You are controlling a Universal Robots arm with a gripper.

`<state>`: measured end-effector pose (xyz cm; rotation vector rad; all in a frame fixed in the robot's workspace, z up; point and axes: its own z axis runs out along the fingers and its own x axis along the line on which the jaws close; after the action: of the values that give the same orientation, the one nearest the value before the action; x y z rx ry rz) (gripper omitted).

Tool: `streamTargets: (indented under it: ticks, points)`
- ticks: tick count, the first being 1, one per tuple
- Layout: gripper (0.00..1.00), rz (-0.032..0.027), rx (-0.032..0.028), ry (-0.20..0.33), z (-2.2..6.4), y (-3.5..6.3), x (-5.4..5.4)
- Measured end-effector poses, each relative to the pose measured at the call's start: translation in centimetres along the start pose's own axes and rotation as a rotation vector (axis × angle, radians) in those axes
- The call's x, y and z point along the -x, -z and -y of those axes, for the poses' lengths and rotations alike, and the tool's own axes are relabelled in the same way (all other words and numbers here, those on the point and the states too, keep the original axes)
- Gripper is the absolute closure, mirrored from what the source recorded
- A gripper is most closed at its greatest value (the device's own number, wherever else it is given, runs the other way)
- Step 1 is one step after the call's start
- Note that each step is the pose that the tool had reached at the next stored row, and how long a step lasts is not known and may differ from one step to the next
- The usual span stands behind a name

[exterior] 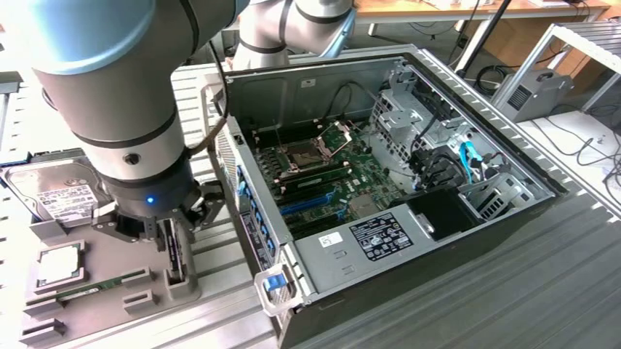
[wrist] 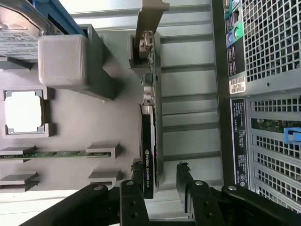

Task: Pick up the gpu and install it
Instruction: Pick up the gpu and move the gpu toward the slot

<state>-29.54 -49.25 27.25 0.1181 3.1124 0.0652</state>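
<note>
The GPU has bare parts sticking out from its board near the bracket, so my gripper will next grab its flat black cover end [wrist: 147,167] to install the GPU.
The gpu [exterior: 174,251] stands on its edge in a slot of the grey holder tray [exterior: 102,309], just at the exterior view's left of the open computer case [exterior: 388,182]. In the wrist view the gpu [wrist: 148,141] is a thin dark card with a green board edge and a silver bracket at its far end. My gripper [exterior: 163,231] hangs right over it, open. The two black fingers [wrist: 136,176] stand astride the card's near end, my gripper [wrist: 159,178] off-centre from it. One finger is close against the dark face, and the other stands apart from the card.
On the same tray lie a silver hard drive [exterior: 57,193], a processor [exterior: 60,258] and a narrow green memory stick [exterior: 97,287]. The case's perforated rear wall [wrist: 268,56] is close beside the gpu. The motherboard [exterior: 325,178] lies exposed inside the case.
</note>
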Motion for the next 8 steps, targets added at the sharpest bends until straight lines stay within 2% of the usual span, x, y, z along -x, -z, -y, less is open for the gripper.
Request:
streamTargets:
  ticks: [2,7,8]
  points:
    - [0.58,0.0,0.0,0.0,-1.1,-0.6,-0.4]
    - [0.58,0.0001,0.0,0.0,-3.02,-1.25,-0.8]
    - [0.58,0.0,0.0,0.0,-3.19,-1.29,-0.8]
